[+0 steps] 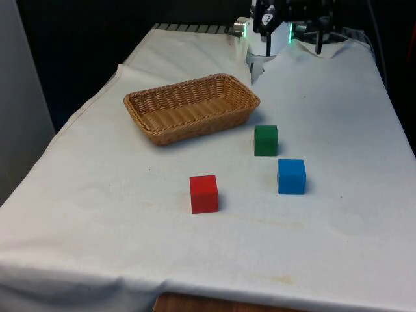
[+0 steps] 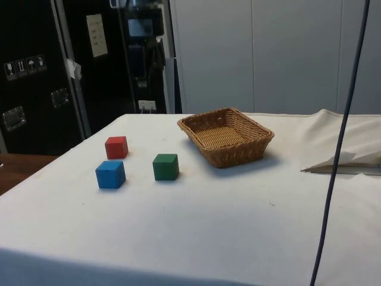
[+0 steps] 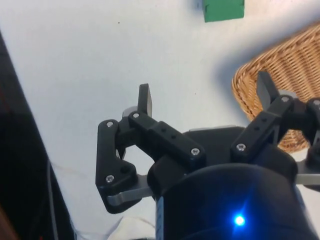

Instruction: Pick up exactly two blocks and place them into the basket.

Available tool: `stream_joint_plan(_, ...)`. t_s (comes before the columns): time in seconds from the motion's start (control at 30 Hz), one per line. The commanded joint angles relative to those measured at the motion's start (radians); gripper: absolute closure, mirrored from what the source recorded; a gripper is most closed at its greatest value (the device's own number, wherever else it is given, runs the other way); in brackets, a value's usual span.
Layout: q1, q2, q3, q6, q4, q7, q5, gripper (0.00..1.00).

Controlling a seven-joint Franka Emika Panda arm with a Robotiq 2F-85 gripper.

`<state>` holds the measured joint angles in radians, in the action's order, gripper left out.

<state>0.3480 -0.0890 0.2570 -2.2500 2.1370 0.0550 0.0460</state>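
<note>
I will next grab the green block by its opposite sides with my gripper. Then the green block goes into the basket as one of the two.
A woven wicker basket (image 1: 153,133) (image 2: 239,152) (image 3: 283,73) stands empty on the white cloth. Three blocks sit apart from it: a green one (image 1: 266,140) (image 2: 165,167) (image 3: 223,10) closest to the basket, then a blue one (image 1: 291,176) (image 2: 110,174), and a red one (image 1: 203,194) (image 2: 116,147) nearest the table's front. My gripper (image 3: 205,94) hangs high above the cloth near the robot's end, open, with nothing between its fingers. One fingertip (image 3: 145,99) is over bare cloth, the other over the basket's rim.
A dark cable (image 2: 340,137) hangs down across the side view's right. The cloth bunches into a fold (image 2: 342,162) behind the basket near the robot's base. The table's front edge (image 1: 214,300) lies a little past the red block.
</note>
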Motion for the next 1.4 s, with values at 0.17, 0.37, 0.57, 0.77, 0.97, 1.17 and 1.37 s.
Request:
stream_joint_plan(0.17,-0.005,-0.026,0.003,-0.064,0.029,0.008,0.0,0.0)
stream_joint_plan(0.37,-0.011,-0.061,0.006,-0.135,0.053,0.021,0.007,0.0)
stream_joint_plan(0.57,-0.014,-0.098,0.013,-0.196,0.072,0.033,0.011,0.0)
stream_joint_plan(0.77,-0.016,-0.135,0.02,-0.236,0.08,0.031,0.005,0.0)
stream_joint_plan(0.97,-0.026,-0.187,0.018,-0.311,0.095,0.044,0.022,0.0)
stream_joint_plan(1.17,-0.029,-0.23,0.015,-0.354,0.097,0.045,0.032,0.0)
stream_joint_plan(1.37,-0.034,-0.273,0.005,-0.393,0.096,0.053,0.063,0.0)
